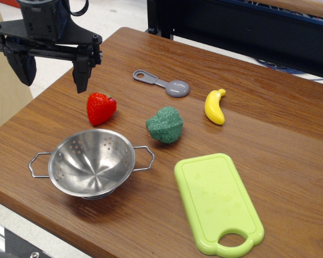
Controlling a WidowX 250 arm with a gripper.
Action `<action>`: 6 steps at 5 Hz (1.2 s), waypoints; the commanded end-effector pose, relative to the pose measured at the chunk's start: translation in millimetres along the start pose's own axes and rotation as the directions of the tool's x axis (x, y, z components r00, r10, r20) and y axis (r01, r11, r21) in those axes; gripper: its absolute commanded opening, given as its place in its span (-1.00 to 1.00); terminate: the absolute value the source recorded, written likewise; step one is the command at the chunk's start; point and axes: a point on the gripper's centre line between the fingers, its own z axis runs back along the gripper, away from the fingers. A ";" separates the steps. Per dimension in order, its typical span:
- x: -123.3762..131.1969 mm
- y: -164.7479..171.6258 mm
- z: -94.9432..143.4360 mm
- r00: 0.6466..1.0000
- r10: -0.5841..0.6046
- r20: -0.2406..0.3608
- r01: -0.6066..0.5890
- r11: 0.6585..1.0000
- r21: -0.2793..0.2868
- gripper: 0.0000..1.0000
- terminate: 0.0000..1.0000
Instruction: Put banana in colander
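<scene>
My gripper takes hold of the small yellow banana by its curved middle [212, 108] next, to put it in the colander [91, 162].
The banana [215, 107] is small, curved and yellow, and lies on the wooden table [280, 134] at the right of centre. The colander [91, 162] is a shiny steel bowl with drain holes and two wire loop handles; it stands empty near the table's front left edge. My gripper [51, 72] hangs at the upper left above the table's left edge, far left of the banana and behind the colander. Its two black fingers [82, 72] are spread apart with nothing between them.
A red strawberry [100, 108] lies just behind the colander, below the gripper. A green broccoli [165, 124] sits in the middle. A grey measuring spoon [164, 84] lies behind it. A lime-green cutting board [217, 202] lies at the front right. Dark shelving [242, 27] stands behind the table.
</scene>
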 end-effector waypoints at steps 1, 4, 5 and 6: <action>0.0 0.0 0.0 1.000 0.000 0.000 0.000 1.000 0.000 1.00 -1.00; 81.6 -119.7 -15.2 0.962 0.258 -0.088 -0.263 0.963 -0.055 1.00 -1.00; 93.0 -154.7 -31.4 0.955 0.283 -0.085 -0.289 0.955 -0.072 1.00 -1.00; 95.2 -171.5 -38.6 0.952 0.300 -0.064 -0.305 0.948 -0.090 1.00 -1.00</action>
